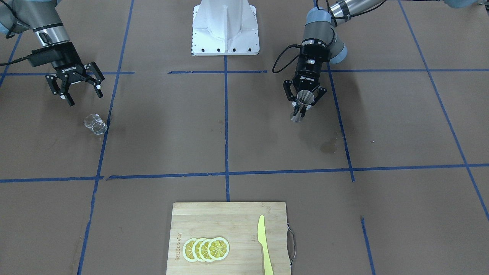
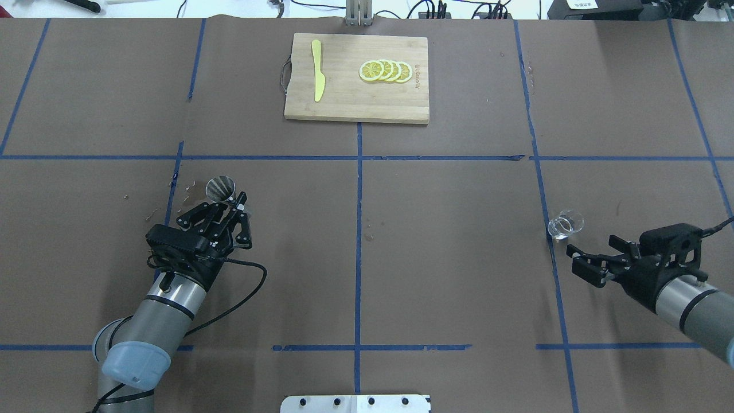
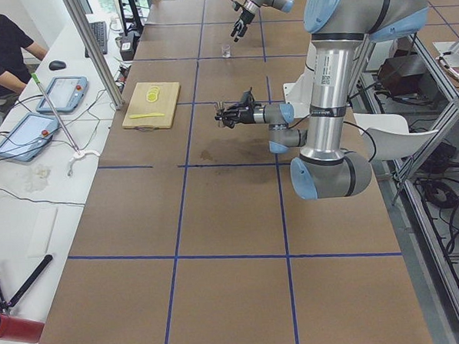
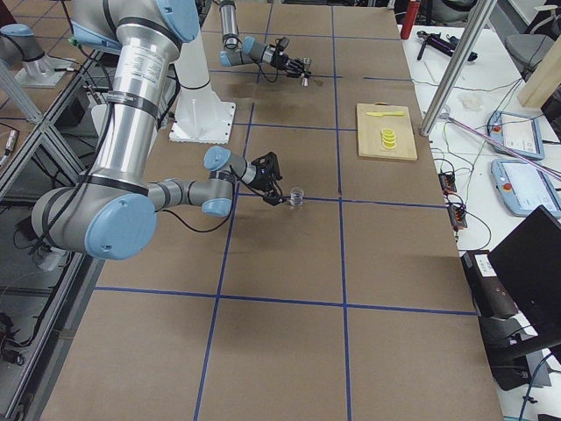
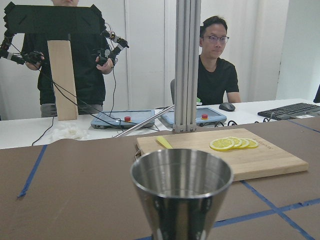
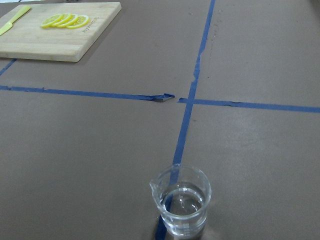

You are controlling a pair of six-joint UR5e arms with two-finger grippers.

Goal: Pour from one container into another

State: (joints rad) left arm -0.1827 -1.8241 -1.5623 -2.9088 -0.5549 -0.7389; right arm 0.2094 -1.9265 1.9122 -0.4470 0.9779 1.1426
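The clear glass cup's rim and spout will stay free to pour, as the robot's right gripper will grab the cup by its body next.
A small silvery steel jigger stands upright between the fingers of my left gripper, which is shut on its narrow waist. In the overhead view the jigger's open mouth shows just beyond the left gripper, and it shows at the bottom middle of the left wrist view. The clear glass cup stands alone on the table with a little clear liquid in it. My right gripper hovers open just behind the glass cup, not touching it.
A wooden cutting board with lemon slices and a yellow knife lies at the far middle of the table. A wet stain marks the paper near the jigger. The white robot base is between the arms.
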